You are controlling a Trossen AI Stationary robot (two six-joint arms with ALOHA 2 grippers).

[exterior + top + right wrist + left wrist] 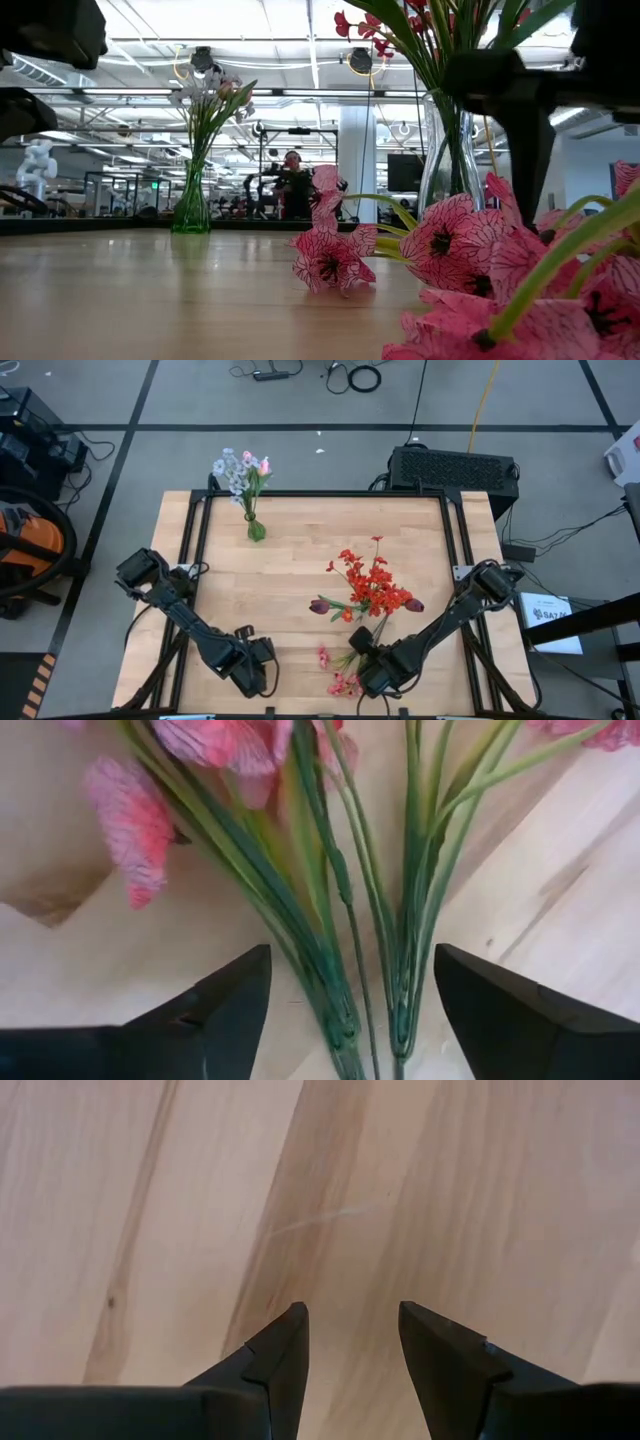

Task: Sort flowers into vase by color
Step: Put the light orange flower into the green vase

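Observation:
The right gripper grabs the pink spray's bunched green stems next, to sort the spray into the green vase (256, 530).
A spray of pink flowers (338, 678) lies flat on the table near its front edge, its green stems (345, 960) bunched together. My right gripper (350, 995) hangs over it, pointing down and open, one finger on each side of the stems without touching them. A clear vase (450, 165) mid-table holds red flowers (372, 585) and dark maroon tulips (320, 605). A green vase (256, 530) at the far left holds pale blue-white and pink blooms (240, 468). My left gripper (352, 1330) hovers open over bare wood near the front edge, left of the pink spray.
The black frame rail (320, 493) runs round the wooden table top (290, 575). Bare wood lies between the two vases and in front of the green one. In the low view the pink blooms (330, 262) crowd the near right corner.

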